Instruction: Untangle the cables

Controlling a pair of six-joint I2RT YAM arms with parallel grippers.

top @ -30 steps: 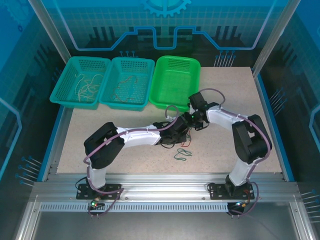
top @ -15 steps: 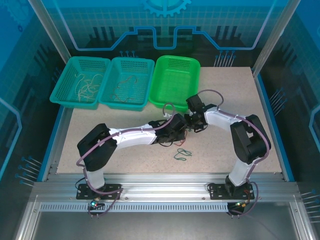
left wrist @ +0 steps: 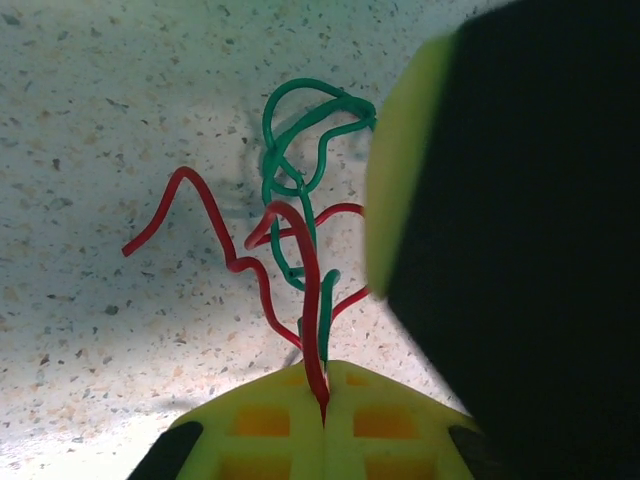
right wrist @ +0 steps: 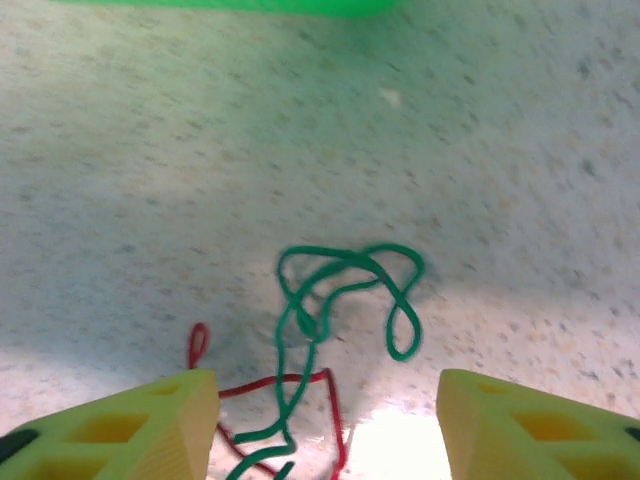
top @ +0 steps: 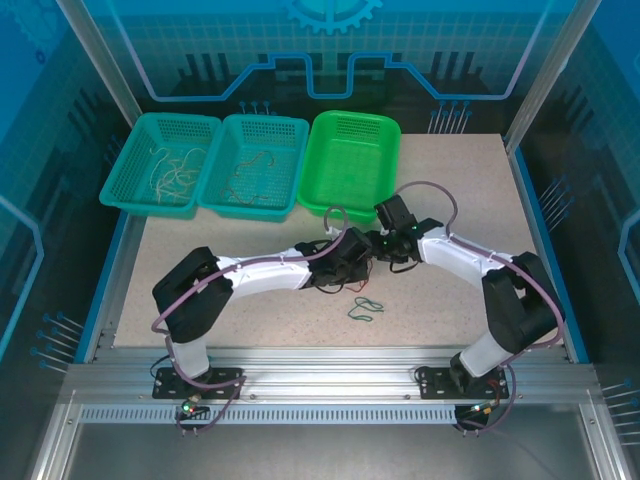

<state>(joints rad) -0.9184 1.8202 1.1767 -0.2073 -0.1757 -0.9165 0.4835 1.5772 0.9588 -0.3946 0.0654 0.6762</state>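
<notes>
My right gripper grabs the green cable by its loops next and leaves the red cable (right wrist: pixel 276 381) free, to untangle the green cable from the red cable.
A tangle of one red cable (left wrist: pixel 310 300) and one green cable (left wrist: pixel 290 183) lies on the speckled table between the two arms. My left gripper (left wrist: pixel 325 378) is shut, with the red cable pinched between its yellow fingertips and a green strand running right beside it. My right gripper (right wrist: pixel 325 400) hovers open over the same tangle, with the green cable's loops (right wrist: pixel 341 254) and a red strand (right wrist: pixel 276 381) between its fingers. In the top view the left gripper (top: pixel 360 262) and right gripper (top: pixel 386 246) nearly meet. A second green cable (top: pixel 365 307) lies loose nearer the front.
Three baskets stand along the back. The left teal basket (top: pixel 128 150) holds whitish cables, the middle teal one (top: pixel 290 165) red cables, and a bright green basket (top: pixel 350 200) stands just behind the grippers. The right finger (left wrist: pixel 400 170) looms close in the left wrist view.
The right arm's elbow has swung out to the right and its gripper has edged slightly toward the front. The left arm's shoulder shifted left a second ago, while its gripper stayed at the tangle.
</notes>
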